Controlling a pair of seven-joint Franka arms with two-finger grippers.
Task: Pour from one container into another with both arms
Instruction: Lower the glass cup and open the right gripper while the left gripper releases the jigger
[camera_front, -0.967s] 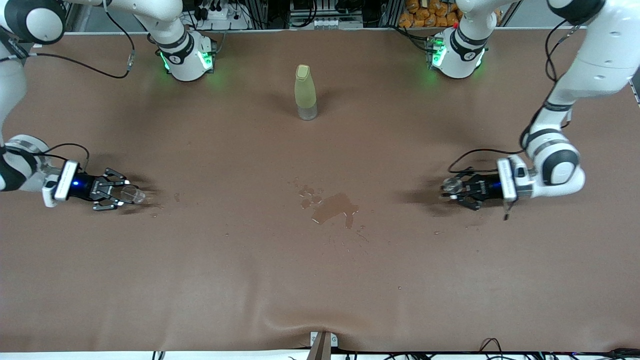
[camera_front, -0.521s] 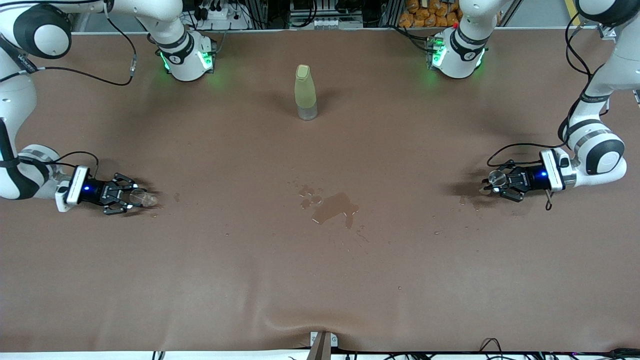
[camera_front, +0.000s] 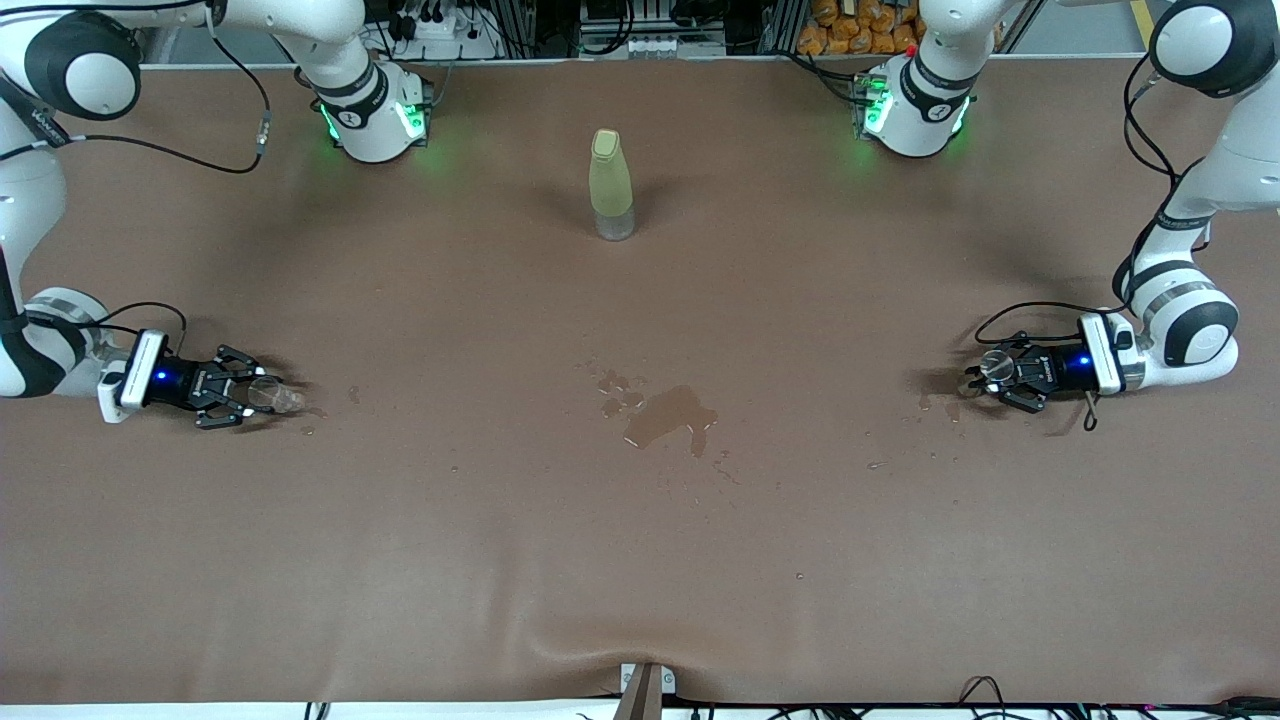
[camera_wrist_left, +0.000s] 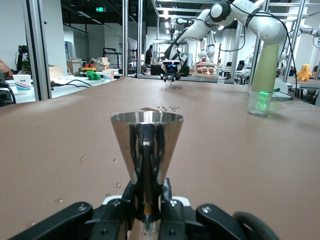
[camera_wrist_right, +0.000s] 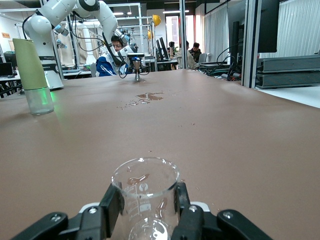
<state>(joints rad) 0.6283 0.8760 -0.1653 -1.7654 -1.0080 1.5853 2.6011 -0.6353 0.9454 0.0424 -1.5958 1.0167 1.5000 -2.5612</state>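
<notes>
The grey-rimmed cup's base is low on the tabletop and the cup would stand if released, so my left gripper opens next.
The clear cup is tiny and glassy, with printed marks, and a few brown drops on the table show through it. My right gripper is shut on its sides, low over the table at the right arm's end. The grey-rimmed cup is a silvery cone narrowing to a slim stem. It stands upright in my left gripper, which is shut on the stem, low over the table at the left arm's end. The two cups are far apart.
The tall yellow-green bottle stands mid-table, closer to the robots' bases. A brown puddle with scattered drops lies at the table's middle. Small wet spots sit beside the left gripper.
My left gripper has carried the grey-rimmed cup away from the puddle toward the left arm's end and lowered it. My right gripper with the clear cup has shifted only slightly.
</notes>
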